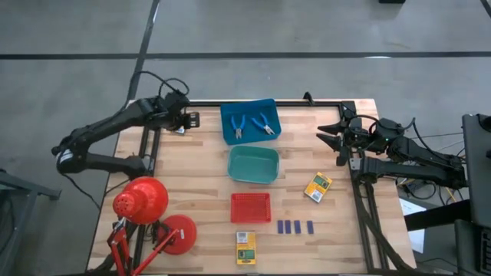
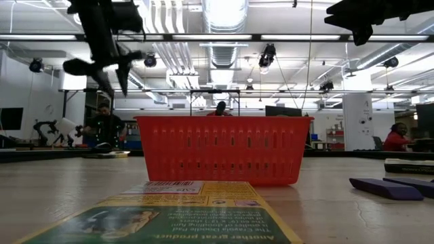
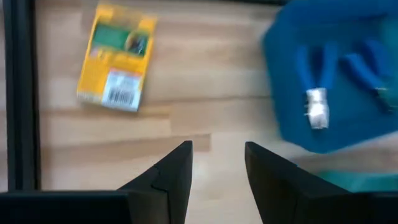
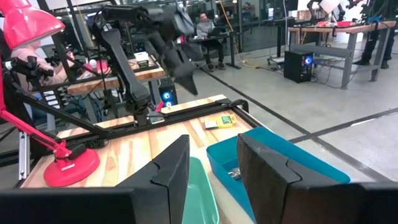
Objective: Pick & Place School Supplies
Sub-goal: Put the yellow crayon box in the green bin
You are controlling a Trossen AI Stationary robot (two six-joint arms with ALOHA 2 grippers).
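My left gripper needs to grab the yellow-and-green box by its barcode end (image 3: 120,92) next. Then the box can go in the green tray.
Two blue-handled tools (image 1: 252,124) lie in the blue tray (image 1: 230,134) at the table's far side. One yellow-and-green box (image 3: 117,59) lies flat on the wood at the far left, and my left gripper (image 3: 217,155) hangs open above the table beside it, slanting down, with nothing between its fingers. A second box (image 1: 317,186) lies right of the green tray (image 1: 253,163), and a third (image 1: 245,247) at the near edge. Several dark blue blocks (image 1: 295,227) lie in a row near the red tray (image 1: 251,207). My right gripper (image 1: 337,134) waits open and level at the far right.
A red desk lamp (image 1: 142,201) stands on its round base (image 1: 178,234) at the near left corner. A black frame rail (image 3: 18,93) runs along the table's left side beside the box. Bare wood lies between the box and the blue tray.
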